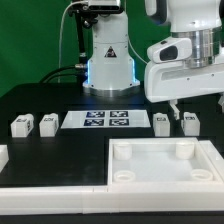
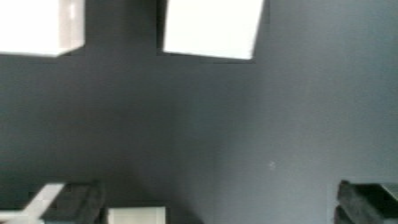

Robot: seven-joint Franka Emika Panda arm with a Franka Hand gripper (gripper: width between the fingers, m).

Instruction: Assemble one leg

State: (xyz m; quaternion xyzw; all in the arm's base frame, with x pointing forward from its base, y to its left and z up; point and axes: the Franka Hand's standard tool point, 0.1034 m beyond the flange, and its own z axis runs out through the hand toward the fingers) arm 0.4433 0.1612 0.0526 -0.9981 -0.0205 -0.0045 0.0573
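Observation:
My gripper grabs the leg's tagged square body (image 1: 190, 125) next, to assemble one leg onto the white square panel.
Four small white legs with tags stand on the black table in the exterior view: two on the left (image 1: 20, 126) (image 1: 47, 122) and two on the right (image 1: 162, 123) (image 1: 190, 122). My gripper (image 1: 180, 103) hangs just above and behind the right pair, touching neither. In the wrist view the gripper (image 2: 215, 200) is open, its dark fingers (image 2: 63, 200) wide apart with nothing held. A white block edge (image 2: 139, 214) shows between them, close to one finger. Two white blurred blocks (image 2: 214, 27) (image 2: 39, 25) lie farther off; I cannot tell which parts these are.
The marker board (image 1: 108, 120) lies between the two pairs of legs. A large white square panel with round corner sockets (image 1: 165, 150) lies in front on the exterior view's right. The robot base (image 1: 108, 60) stands behind. A white piece (image 1: 3, 155) sits at the left edge.

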